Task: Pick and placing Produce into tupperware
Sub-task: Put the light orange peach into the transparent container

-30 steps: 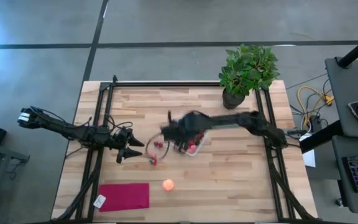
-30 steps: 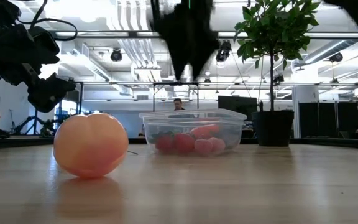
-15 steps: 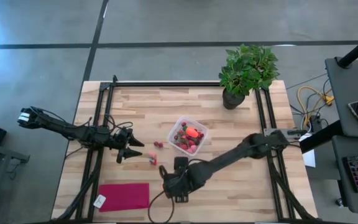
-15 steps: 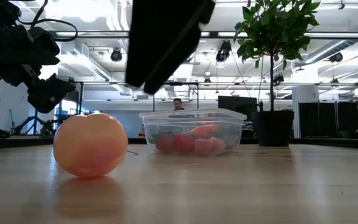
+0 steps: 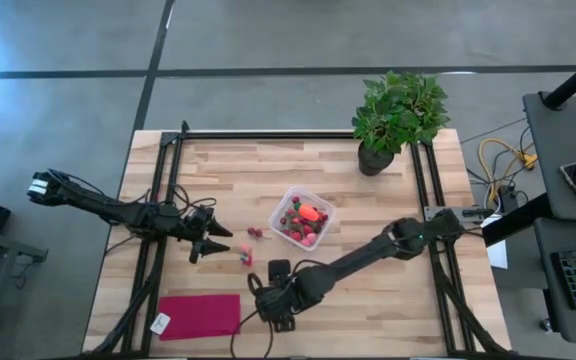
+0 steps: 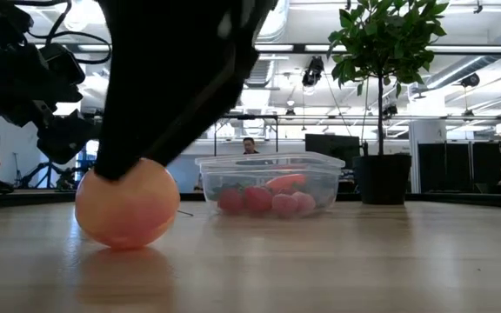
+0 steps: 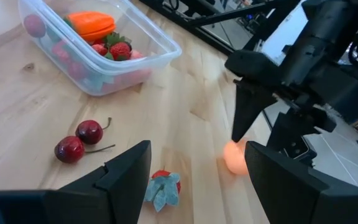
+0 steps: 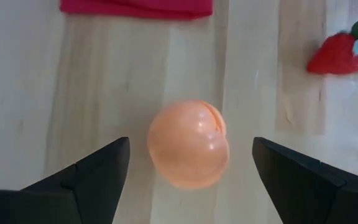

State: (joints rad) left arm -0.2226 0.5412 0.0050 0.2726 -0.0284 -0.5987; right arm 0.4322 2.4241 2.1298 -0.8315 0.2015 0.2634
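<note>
The pale orange round fruit should go into the clear tupperware, so my right gripper will grab the fruit by its rounded sides.
The pale orange round fruit rests on the wooden table near its front edge. My right gripper hangs open over it, slanting down, with one finger on either side and a gap to each. In the high view that gripper hides the fruit. The clear tupperware stands mid-table and holds an orange carrot-shaped piece and red berries. Two cherries and a strawberry lie on the table beside it. My left gripper waits open at the left.
A magenta cloth lies flat at the front left, just beyond the fruit from my right gripper. A potted plant stands at the far right corner. Black frame rails run along both table sides.
My right gripper has swung from above the tupperware toward the table's near edge and come down over the round fruit, tipping to point more steeply down. The fruit and the tupperware have stayed where they were.
</note>
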